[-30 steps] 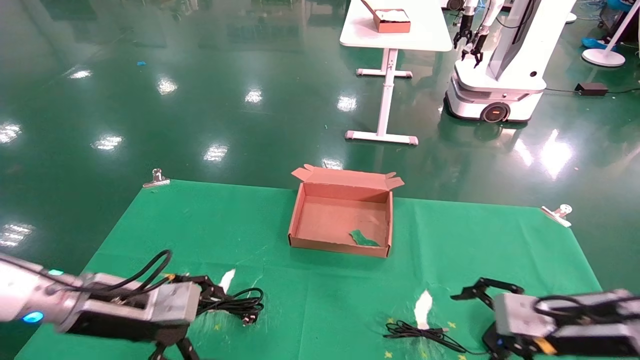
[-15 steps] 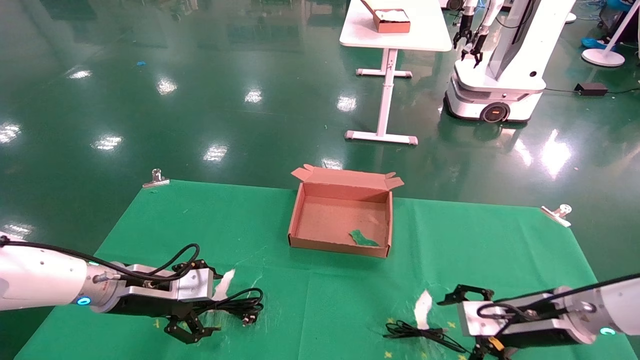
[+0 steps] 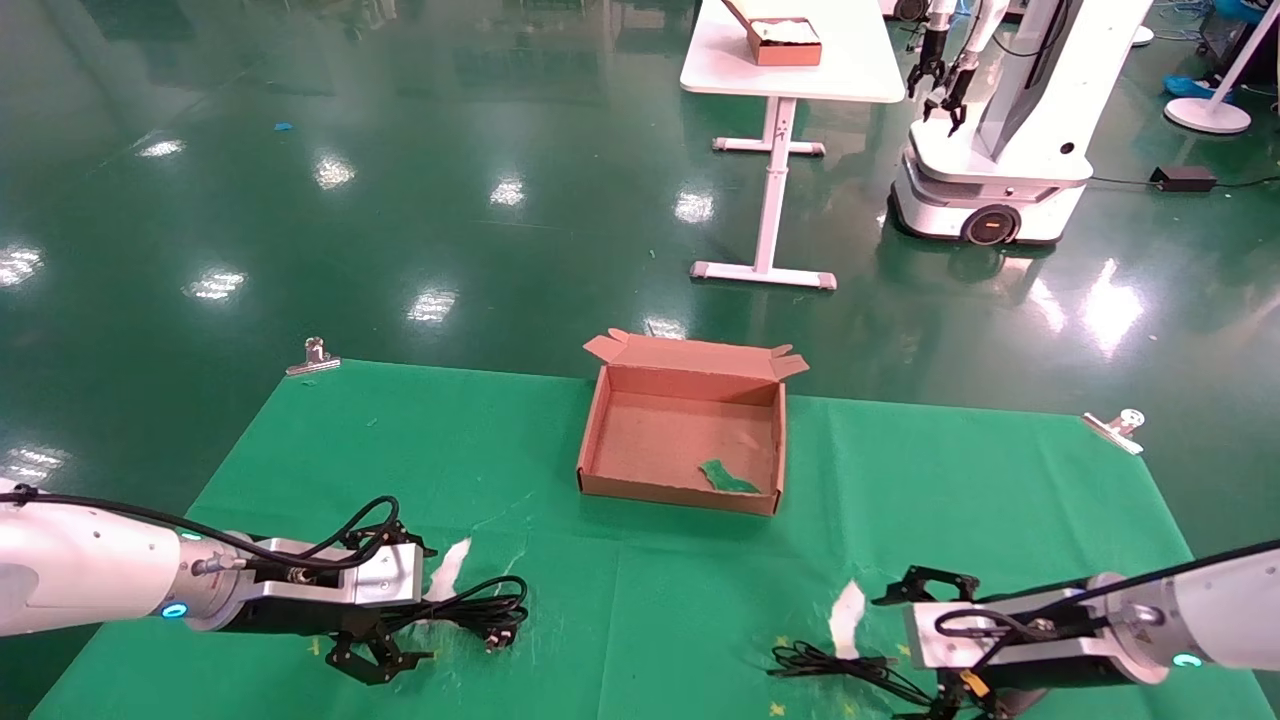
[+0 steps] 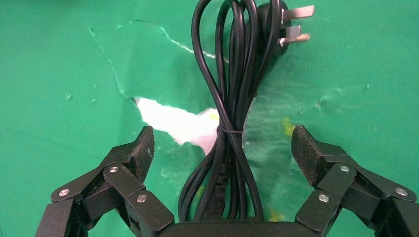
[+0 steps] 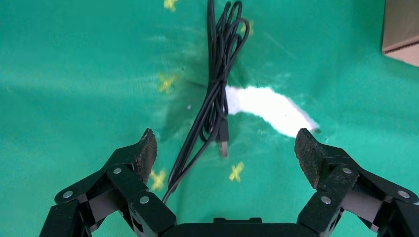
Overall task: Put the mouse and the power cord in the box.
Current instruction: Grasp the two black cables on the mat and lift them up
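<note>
I need to grab the power cord next with my left gripper by its tied middle, where the band gathers the cord's parts, as the slack loops spread apart beyond it.
The power cord lies bundled on the green cloth at the front left, its pronged plug pointing away from my left gripper. In the left wrist view the left gripper is open, low over the cloth, and the tied loops of the power cord run between its fingers. At the front right, the mouse's thin cable lies coiled, and its USB plug shows between the fingers of my open right gripper. The mouse body is hidden. The open brown box stands mid-table.
A green scrap lies inside the box. White tears show in the cloth. Metal clips pin its far corners. Beyond, another robot stands by a white table that bears a smaller box.
Both arms have dropped and reached forward. The left gripper now straddles the power cord, and the right gripper has closed in on the mouse cable. Neither cable has moved.
</note>
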